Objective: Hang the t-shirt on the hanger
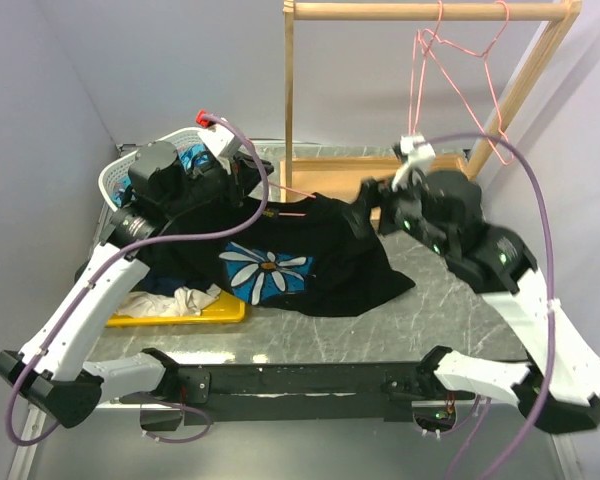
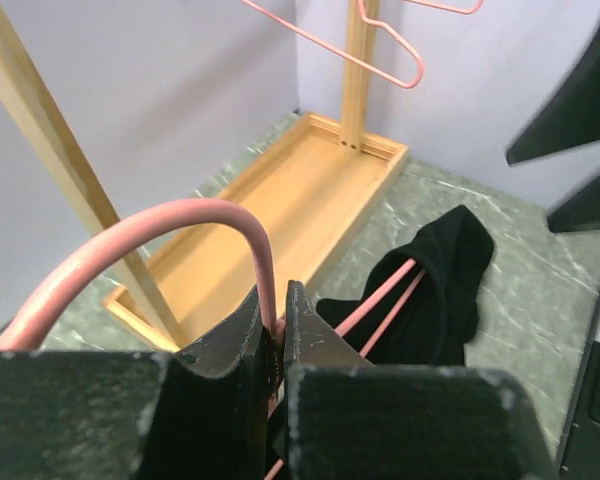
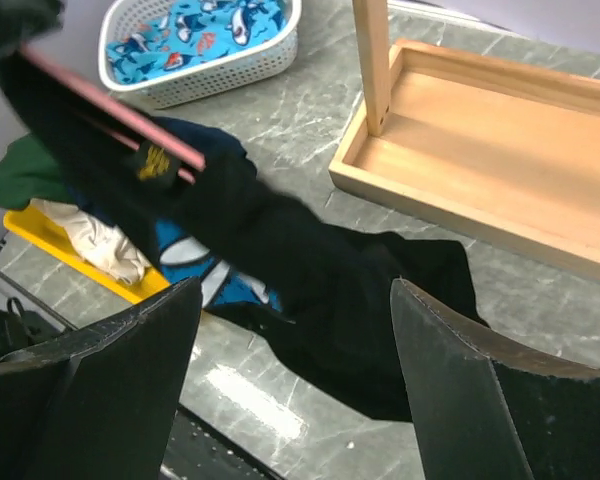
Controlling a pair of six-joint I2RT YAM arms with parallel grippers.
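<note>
The robot's right gripper will next grip the t-shirt's shoulder with the hanger's arm inside it, which leaves the hanger's hook free to hang.
The black t-shirt point(image 1: 325, 260) with its blue-and-white flower print point(image 1: 266, 270) hangs partly off the pink wire hanger point(image 1: 292, 213) and trails onto the table. My left gripper point(image 1: 255, 182) is shut on the hanger's hook point(image 2: 170, 225), with the jaws point(image 2: 277, 325) pinching the wire. The hanger's arms run into the shirt point(image 2: 442, 275). My right gripper point(image 1: 365, 208) is open and empty beside the shirt's right shoulder. In the right wrist view the gripper point(image 3: 295, 285) hovers above the shirt point(image 3: 320, 300), and the hanger point(image 3: 120, 122) shows at upper left.
A wooden rack with a tray base point(image 1: 330, 170) stands behind, with two more pink hangers point(image 1: 460, 50) on its rail. A white basket point(image 3: 200, 40) holds patterned cloth. A yellow tray point(image 1: 180, 312) holds white cloth at left, and a green garment point(image 3: 20, 175) lies nearby.
</note>
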